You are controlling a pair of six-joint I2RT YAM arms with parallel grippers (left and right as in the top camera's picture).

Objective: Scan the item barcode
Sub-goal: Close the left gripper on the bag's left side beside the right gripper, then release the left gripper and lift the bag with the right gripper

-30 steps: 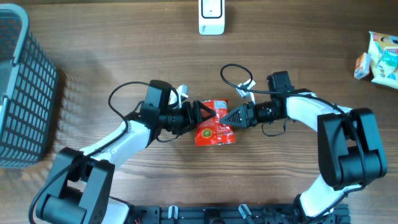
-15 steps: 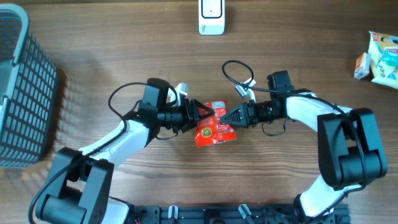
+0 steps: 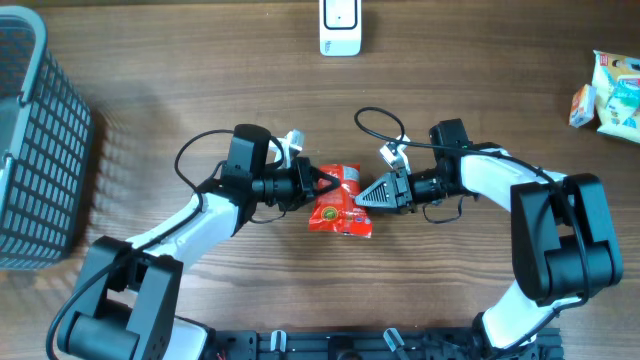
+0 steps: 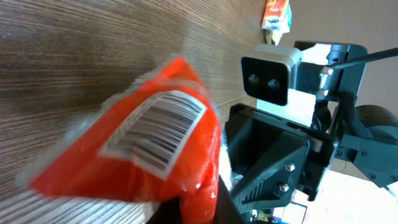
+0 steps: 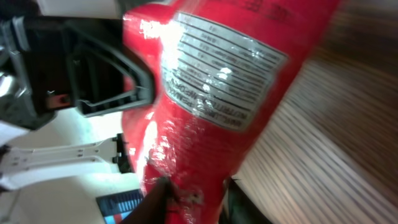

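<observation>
My right gripper grabs the red packet's edge (image 3: 361, 208) (image 5: 189, 194) opposite my left gripper next, keeping the barcode label uncovered to scan.
A red snack packet (image 3: 338, 205) hangs between my two grippers at the table's middle. My left gripper (image 3: 318, 185) is shut on the packet's left edge. In the left wrist view the red film (image 4: 124, 162) is pinched between the jaws (image 4: 199, 202), and its white barcode label (image 4: 155, 134) faces the camera. My right gripper (image 3: 364, 194) stands at the packet's right edge with its fingers spread. In the right wrist view the packet (image 5: 224, 81) still lies between those parted fingers (image 5: 196, 198). A white scanner (image 3: 340, 25) stands at the table's far edge.
A grey mesh basket (image 3: 35, 150) fills the left side of the table. Other snack packets (image 3: 610, 90) lie at the far right. The right arm's wrist camera (image 4: 270, 78) looms close behind the packet in the left wrist view.
My left gripper has closed on the packet's left edge. My right gripper's jaws have parted and moved slightly toward the front. The packet has sagged lower and tilted.
</observation>
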